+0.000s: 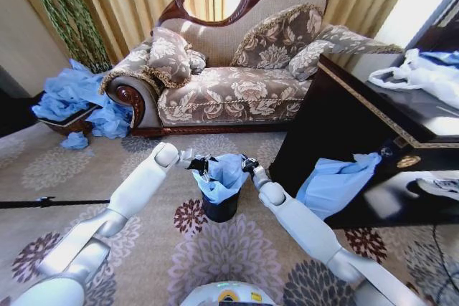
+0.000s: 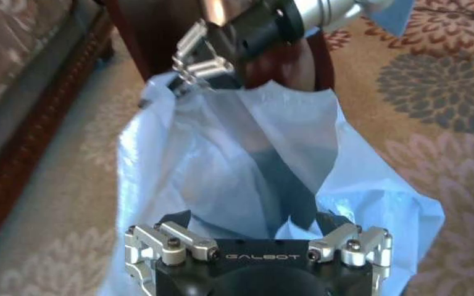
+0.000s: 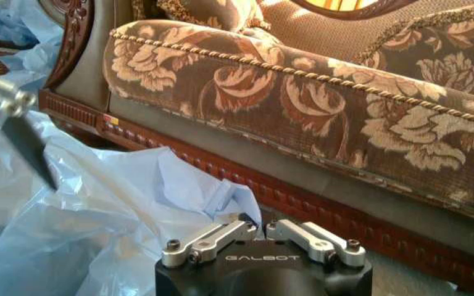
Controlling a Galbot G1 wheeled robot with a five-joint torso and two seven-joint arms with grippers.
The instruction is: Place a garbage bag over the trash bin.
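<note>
The left gripper grabs the bag by the loose edge standing up at the bag's opening next, since the bag's thin film [image 1: 227, 177] sags slack into the bin.
The small black trash bin [image 1: 219, 209] stands on the carpet just ahead of me. A light-blue translucent garbage bag [image 1: 224, 174] is draped into and over its top, with its mouth spread open between my two grippers. My left gripper [image 1: 203, 167] is at the bag's left rim. In the left wrist view its jaws stand open [image 2: 253, 222], with the bag [image 2: 237, 154] lying between and over the finger ends. My right gripper [image 1: 248, 165] is at the right rim, shut on a fold of the bag [image 3: 138, 203], as its wrist view [image 3: 258, 221] shows.
A floral sofa [image 1: 229, 91] stands behind the bin. A brown woven basket [image 1: 68, 121] heaped with blue bags is at the far left. A dark cabinet [image 1: 344, 120] is close on the right, with a blue bag [image 1: 333, 180] hanging on it and a white plastic bag [image 1: 423, 77] on top.
</note>
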